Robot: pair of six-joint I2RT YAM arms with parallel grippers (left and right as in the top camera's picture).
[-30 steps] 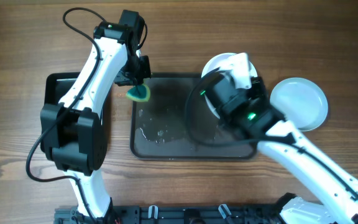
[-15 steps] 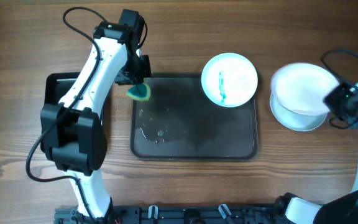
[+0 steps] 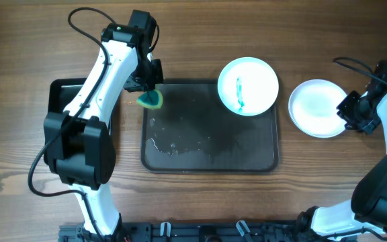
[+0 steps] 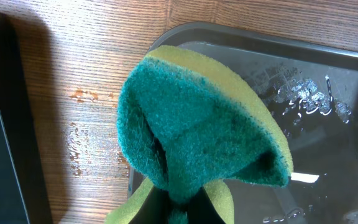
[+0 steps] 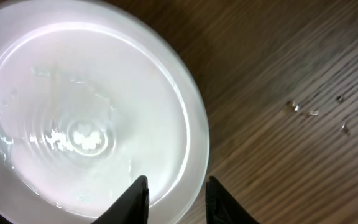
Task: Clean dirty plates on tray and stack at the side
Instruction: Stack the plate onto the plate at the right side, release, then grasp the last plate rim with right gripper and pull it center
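Note:
I want the plate's smeared side free to clean, so my right gripper should reach and grab the dirty plate's rim (image 3: 275, 88) on the side away from the sponge (image 3: 150, 100).
One dirty plate (image 3: 248, 85) with a teal smear lies on the far right corner of the dark tray (image 3: 200, 158). Off the tray's right side lies a plain white plate (image 3: 318, 107), wet in the right wrist view (image 5: 86, 112). My right gripper (image 3: 350, 111) is at that plate's right edge. Its jaws (image 5: 176, 196) stand open astride the rim without pinching it. My left gripper (image 3: 146, 84) hovers over the tray's far left corner. It is shut on a green and yellow sponge (image 3: 150, 100), which fills the middle of the left wrist view (image 4: 197, 130), with the left gripper's (image 4: 179, 202) fingertips pinching it.
Water puddles (image 3: 170, 142) lie on the tray's left half, and they also show beside the sponge (image 4: 309, 99). A smaller glossy black tray (image 3: 60, 101) sits at the left under the left arm. Small droplets (image 5: 316, 112) dot the wooden table right of the white plate.
The right arm carried a clean plate from the tray to the right side and set it down on the plate there. Its jaws have come apart. The left arm and sponge stayed still.

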